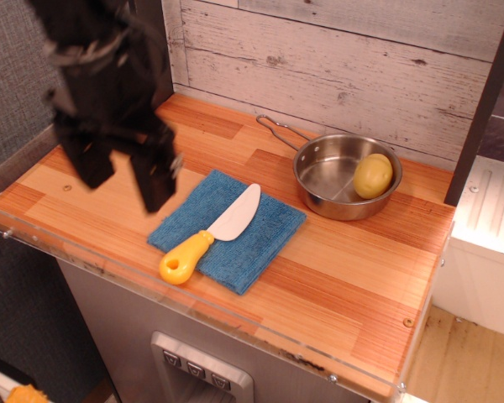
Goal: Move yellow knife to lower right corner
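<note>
I will next grab the knife by its yellow handle (186,258), then move it to the countertop's lower right corner.
The yellow knife (210,236) lies on a blue cloth (228,228), white blade pointing up-right, yellow handle reaching past the cloth's front-left edge. My black gripper (122,189) is blurred, hanging above the countertop just left of the cloth, its two fingers apart and empty. It is up and to the left of the knife handle, not touching it. The lower right corner (386,353) of the striped wooden countertop, with its clear acrylic edge and a small screw, is bare.
A steel pan (344,178) with a wire handle stands at the back right and holds a round yellow potato (373,175). A whitewashed plank wall runs behind. A dark post (484,101) rises at the right edge.
</note>
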Robot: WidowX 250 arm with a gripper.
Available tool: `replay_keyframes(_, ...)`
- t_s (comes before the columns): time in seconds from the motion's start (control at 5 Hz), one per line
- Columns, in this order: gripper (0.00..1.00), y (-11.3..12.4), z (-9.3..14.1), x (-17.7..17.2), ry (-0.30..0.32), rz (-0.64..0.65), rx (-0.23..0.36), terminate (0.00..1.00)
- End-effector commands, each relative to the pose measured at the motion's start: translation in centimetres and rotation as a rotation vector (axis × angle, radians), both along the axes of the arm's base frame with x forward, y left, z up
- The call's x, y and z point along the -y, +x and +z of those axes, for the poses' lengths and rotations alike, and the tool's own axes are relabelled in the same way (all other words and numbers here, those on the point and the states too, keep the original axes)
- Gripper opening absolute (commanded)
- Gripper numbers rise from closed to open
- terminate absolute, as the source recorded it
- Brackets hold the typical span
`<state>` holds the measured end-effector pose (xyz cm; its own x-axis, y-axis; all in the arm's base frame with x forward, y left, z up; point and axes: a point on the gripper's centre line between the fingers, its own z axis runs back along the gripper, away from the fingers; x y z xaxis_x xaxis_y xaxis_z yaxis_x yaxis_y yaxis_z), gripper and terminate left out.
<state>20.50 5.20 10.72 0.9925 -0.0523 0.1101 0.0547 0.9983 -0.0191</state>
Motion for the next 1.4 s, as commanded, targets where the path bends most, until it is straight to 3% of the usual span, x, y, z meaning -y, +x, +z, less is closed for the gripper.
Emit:
replay_keyframes(0.0, 1.0, 0.3, -4.1, -0.4, 0.123, -0.036, 0.011, 0.0)
replay_keyframes(0.2, 1.0, 1.3, -5.9, -0.2, 0.15, -0.039, 0.042, 0.0)
replay_keyframes(0.6, 1.0, 2.1, -7.0, 0.7, 0.138, -0.064, 0.057, 0.0)
replay_keyframes(1.2, 1.0, 3.0, -8.5, 0.0, 0.133, -0.013, 0.029, 0.0)
